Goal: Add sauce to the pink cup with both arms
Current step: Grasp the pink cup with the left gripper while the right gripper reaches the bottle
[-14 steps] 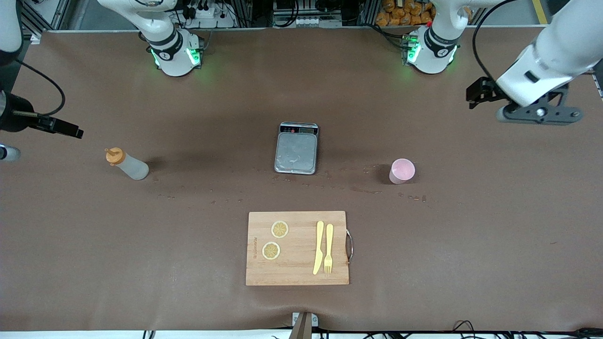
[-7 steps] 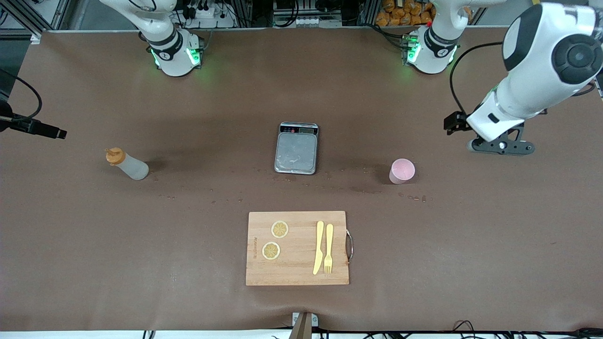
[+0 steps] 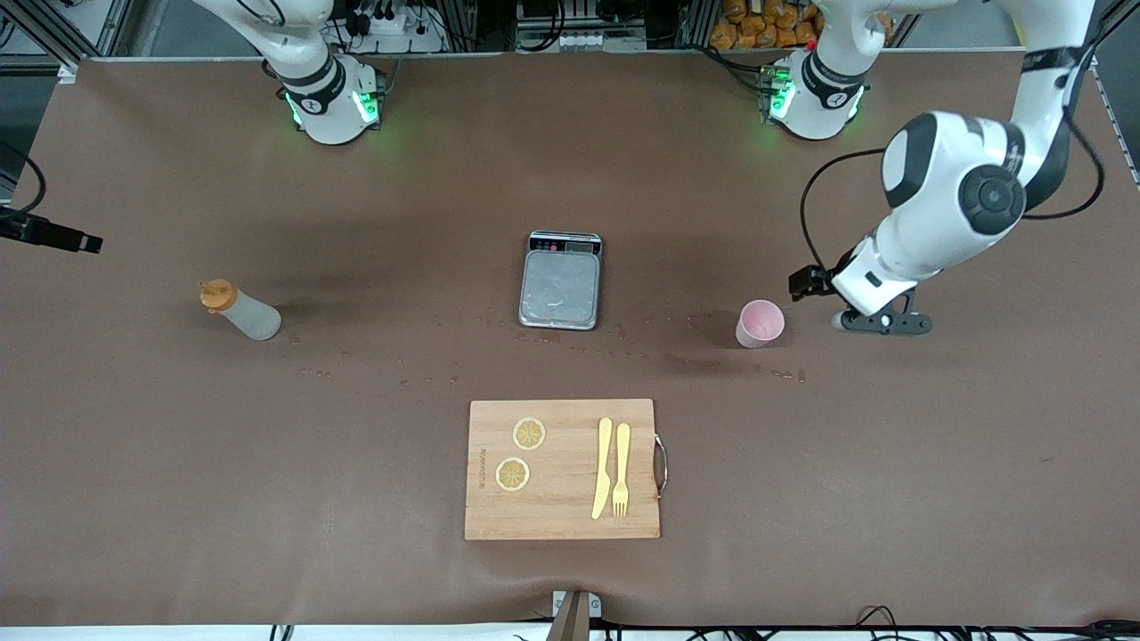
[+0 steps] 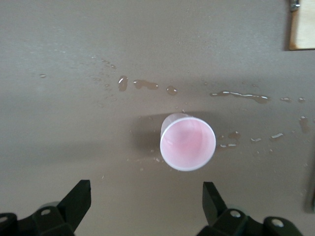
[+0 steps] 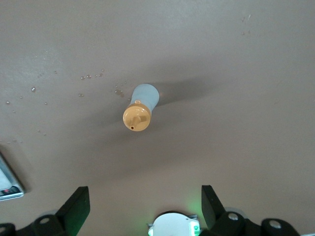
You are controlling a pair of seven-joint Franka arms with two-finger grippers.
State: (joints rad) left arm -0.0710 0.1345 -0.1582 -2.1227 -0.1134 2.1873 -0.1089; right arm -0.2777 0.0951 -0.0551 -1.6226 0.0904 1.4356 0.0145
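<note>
My left gripper is about to grab the pink cup's rim next, as it needs to set the cup on the scale for the sauce.
The sauce bottle [image 3: 240, 312], greyish-white with an orange cap, stands toward the right arm's end of the table. It also shows in the right wrist view [image 5: 140, 110], seen from above. My right gripper [image 5: 145, 199] is open and empty, high over the table beside the bottle. In the front view only a black part of it [image 3: 49, 236] shows at the edge. The pink cup [image 3: 760, 323] stands upright toward the left arm's end and looks empty in the left wrist view [image 4: 187, 142]. My left gripper [image 4: 146, 196] is open and empty, over the table beside the cup [image 3: 877, 319].
A grey scale [image 3: 560, 287] sits mid-table between bottle and cup. A wooden board [image 3: 562, 499] with two lemon slices, a yellow knife and a fork lies nearer the front camera. Spilled drops [image 3: 686, 359] dot the mat near the cup.
My left arm has swung down toward the pink cup and now hangs close beside it. My right arm's hand has drawn back toward the table's edge. Bottle and cup have not moved.
</note>
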